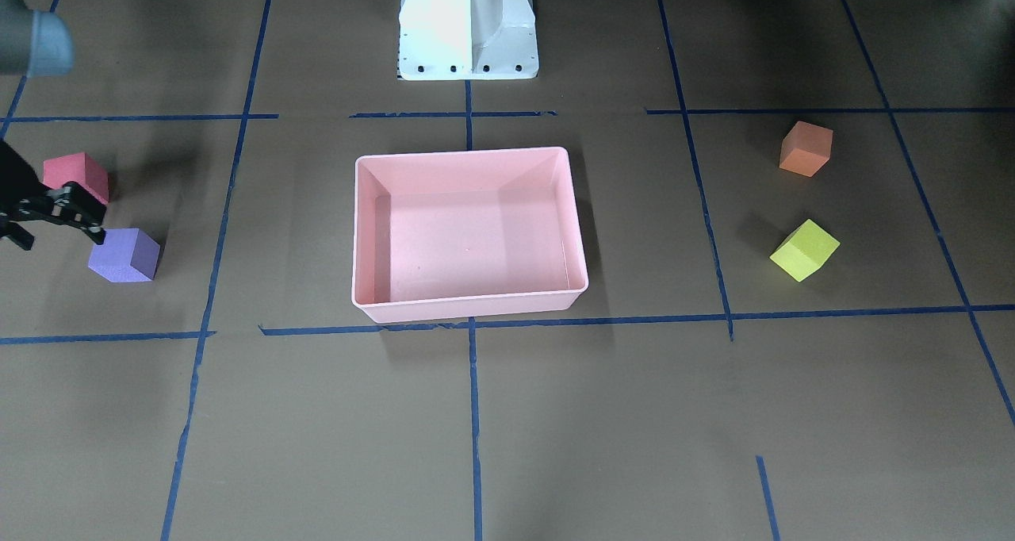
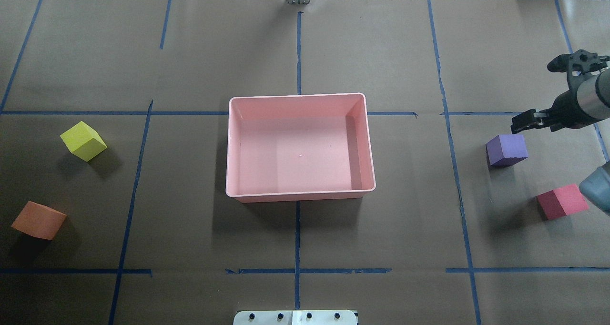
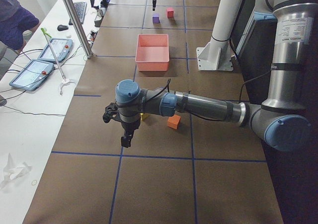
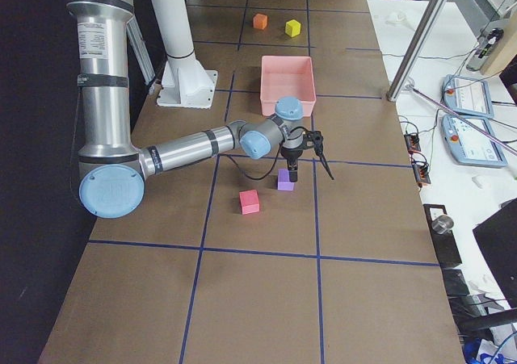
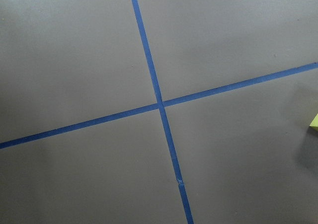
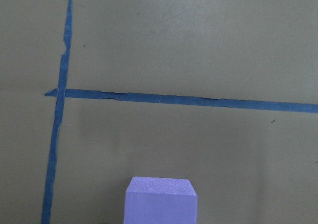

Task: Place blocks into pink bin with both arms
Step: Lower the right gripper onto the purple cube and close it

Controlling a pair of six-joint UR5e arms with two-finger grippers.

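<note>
The purple block needs to go in the pink bin [image 1: 470,232], so my right gripper next needs to grab the block by its flat opposite sides.
The pink bin [image 2: 300,194] sits empty at the table's middle. The purple block [image 2: 506,149] and the red block [image 2: 562,201] lie to its left. The yellow-green block [image 2: 83,140] and the orange block [image 2: 39,220] lie to its right. My right gripper [image 2: 536,96] is open and empty, hovering just beyond the purple block, which also shows at the bottom of the right wrist view [image 6: 160,200]. My left gripper [image 3: 126,137] shows only in the exterior left view, above the table near the yellow-green and orange blocks; I cannot tell whether it is open or shut.
The white base pedestal [image 1: 468,25] stands behind the bin. Blue tape lines [image 1: 476,414] grid the brown table. A side table with tablets [image 3: 54,49] and a metal pole [image 3: 74,20] runs along the operators' side.
</note>
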